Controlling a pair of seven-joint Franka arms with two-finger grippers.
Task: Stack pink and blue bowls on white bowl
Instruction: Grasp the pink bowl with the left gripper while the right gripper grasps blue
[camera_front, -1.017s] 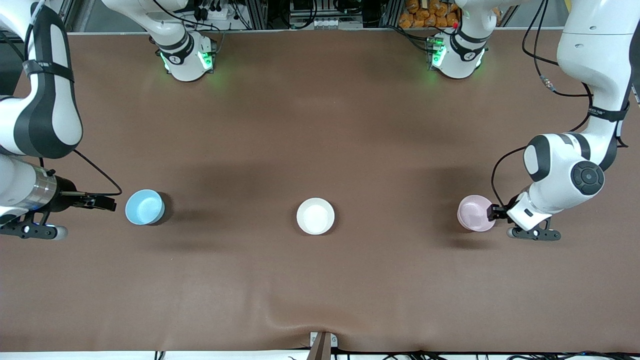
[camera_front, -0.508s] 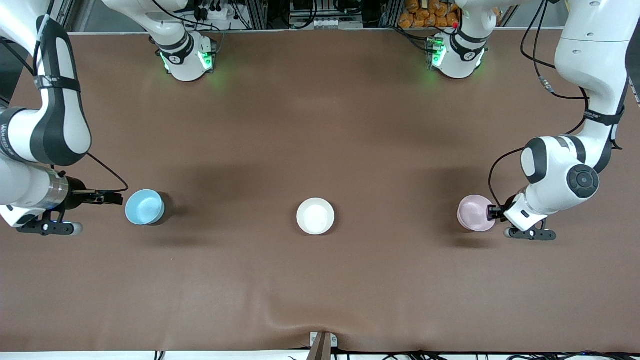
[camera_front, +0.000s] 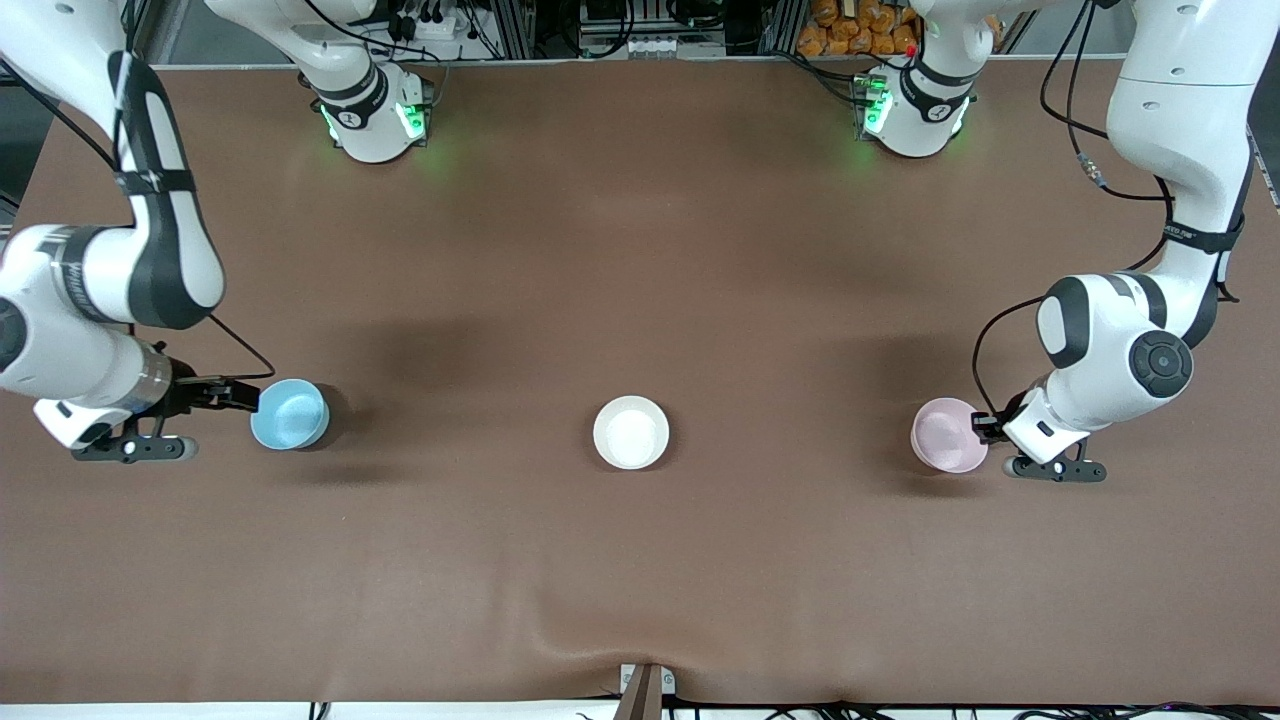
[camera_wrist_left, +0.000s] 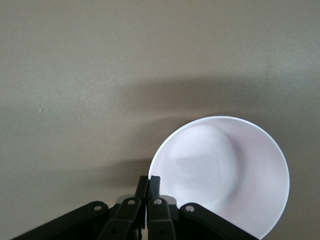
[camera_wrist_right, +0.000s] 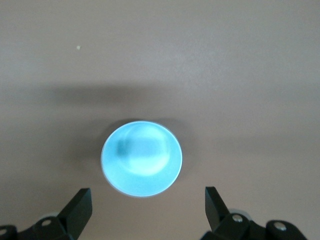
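Observation:
The light blue bowl needs to go on the white bowl. My right gripper should grab the light blue bowl by its rim next.
The light blue bowl stands toward the right arm's end of the table and also shows in the right wrist view. My right gripper is open and empty, well above its rim, with its fingers spread wider than the bowl. The white bowl stands alone in the middle. The pale pink bowl is toward the left arm's end. My left gripper is shut on its rim. In the left wrist view the fingers pinch the edge of the pink bowl.
The brown table cover is bare around the three bowls, which lie in one row. The two arm bases stand at the edge farthest from the front camera. A small bracket sits at the nearest edge.
My right gripper has moved in toward the blue bowl but its fingertips are still well above the rim. The left gripper and the pink bowl have shifted slightly toward the white bowl.

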